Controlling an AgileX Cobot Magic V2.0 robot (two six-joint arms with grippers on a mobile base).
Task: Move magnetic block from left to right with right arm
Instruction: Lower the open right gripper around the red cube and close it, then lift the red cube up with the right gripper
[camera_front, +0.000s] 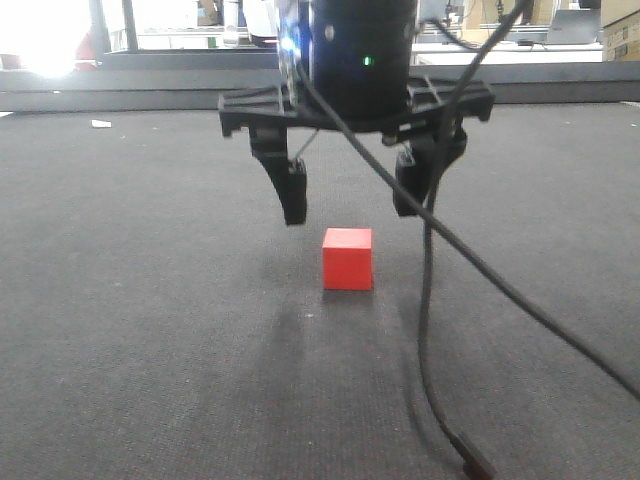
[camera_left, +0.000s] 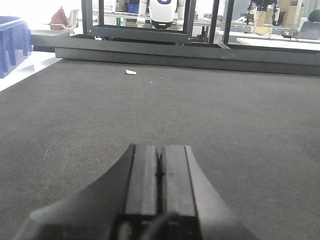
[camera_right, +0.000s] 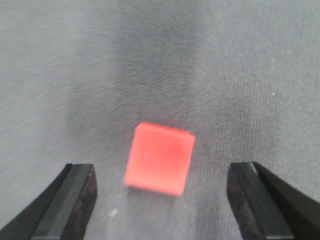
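Note:
I next need to grab the magnetic block (camera_front: 347, 258) by its opposite sides with my right gripper, so that I can lift it and carry it away from the dark surface.
The magnetic block (camera_front: 347, 258) is a small bright-red cube resting on the dark grey carpet. My right gripper (camera_front: 352, 205) hangs open just above and behind it, one black finger to each side, touching nothing. In the right wrist view the block (camera_right: 159, 158) lies on the carpet between and slightly ahead of the spread fingertips of that gripper (camera_right: 162, 190). In the left wrist view my left gripper (camera_left: 160, 160) is shut, pads pressed together with nothing between them, high over bare carpet. The block is out of that view.
A black cable (camera_front: 430, 330) trails from the right arm down across the carpet to the front right. A small white scrap (camera_left: 130, 72) lies far back on the left. A raised dark ledge (camera_left: 200, 57) and metal frames border the carpet's far edge.

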